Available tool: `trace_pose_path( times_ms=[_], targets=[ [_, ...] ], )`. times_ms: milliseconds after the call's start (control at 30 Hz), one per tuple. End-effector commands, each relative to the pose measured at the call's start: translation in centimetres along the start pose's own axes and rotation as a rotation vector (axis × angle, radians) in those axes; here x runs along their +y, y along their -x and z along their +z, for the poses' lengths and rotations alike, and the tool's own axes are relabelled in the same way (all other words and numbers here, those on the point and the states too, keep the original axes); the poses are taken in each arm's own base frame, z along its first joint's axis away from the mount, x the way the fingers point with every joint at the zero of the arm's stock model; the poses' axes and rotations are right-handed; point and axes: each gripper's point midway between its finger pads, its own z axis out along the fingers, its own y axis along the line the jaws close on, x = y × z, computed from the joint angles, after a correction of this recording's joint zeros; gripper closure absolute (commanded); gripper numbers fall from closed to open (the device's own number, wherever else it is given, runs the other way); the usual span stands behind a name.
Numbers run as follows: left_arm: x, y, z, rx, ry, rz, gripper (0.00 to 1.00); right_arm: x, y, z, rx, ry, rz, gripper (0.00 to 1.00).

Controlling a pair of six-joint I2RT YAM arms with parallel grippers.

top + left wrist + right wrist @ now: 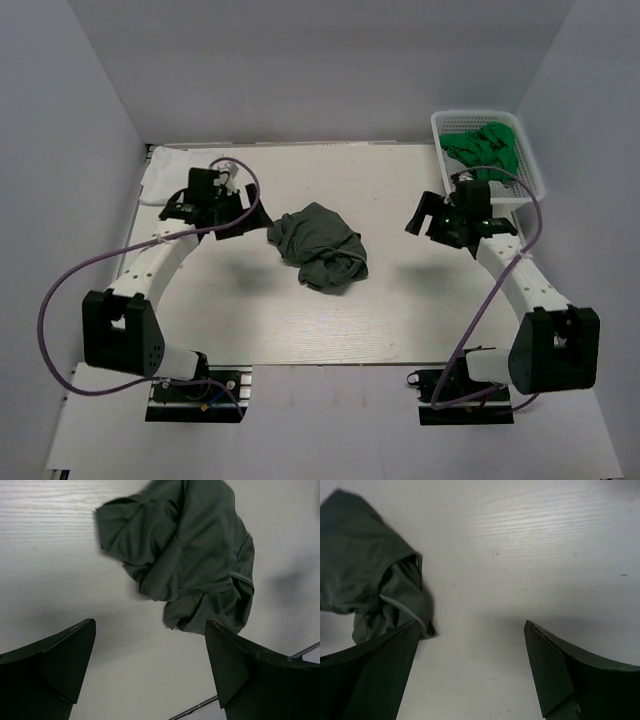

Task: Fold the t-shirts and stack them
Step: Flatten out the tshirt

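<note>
Next, the left gripper pinches the olive t-shirt's nearest back edge (278, 226) (111, 510), and the right gripper should take the opposite side to spread the t-shirt for folding.
A dark olive-grey t-shirt (320, 245) lies crumpled in a heap at the middle of the table. In the left wrist view the olive t-shirt (190, 555) sits just ahead of my left gripper (150, 625), whose jaws stand wide open over bare table. My left gripper (252, 218) hovers close to the heap's left side. My right gripper (420, 215) hangs to the heap's right, apart from it. In the right wrist view the right gripper (472, 625) is open and holds nothing, with the olive t-shirt (360, 570) at its left finger. A white cloth (160, 178) lies at the table's back left.
A white basket (530, 160) stands at the back right corner with a green cloth (482, 148) bunched inside. Grey walls close in the table (400, 300) at the back and both sides. Purple cables loop beside each arm.
</note>
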Motion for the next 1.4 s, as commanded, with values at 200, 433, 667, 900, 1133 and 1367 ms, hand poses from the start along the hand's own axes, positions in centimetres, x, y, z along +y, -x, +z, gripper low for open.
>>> trace_pose_path(
  times_ms=[200, 433, 667, 900, 1133, 1367],
  targets=[
    [-0.7, -2.9, 6.4, 0.099, 0.106, 0.07, 0.06, 6.9, -5.6, 3.0, 0.178, 0.151, -0.163, 0.1],
    [1.1, -3.9, 10.1, 0.157, 0.169, 0.076, 0.26, 8.1, -8.6, 5.2, 0.259, 0.112, -0.216, 0.1],
    [-1.0, -4.5, 12.2, 0.18, 0.065, 0.087, 0.54, 9.5, -10.8, 7.7, 0.308, 0.091, -0.235, 0.11],
    [-2.2, -4.3, 12.8, 0.191, -0.009, 0.104, 1.0, 10.4, -11.7, 9.1, 0.337, 0.096, -0.241, 0.65],
    [-7.0, 2.1, 8.2, -0.03, -0.121, 0.177, 1.0, 12.2, -6.5, 5.4, 0.172, 0.109, -0.3, 1.0],
    [-11.5, 8.2, 0.1, -0.276, -0.2, 0.235, 1.0, 12.3, 1.0, -0.7, -0.088, 0.039, -0.338, 1.0]
  ],
)
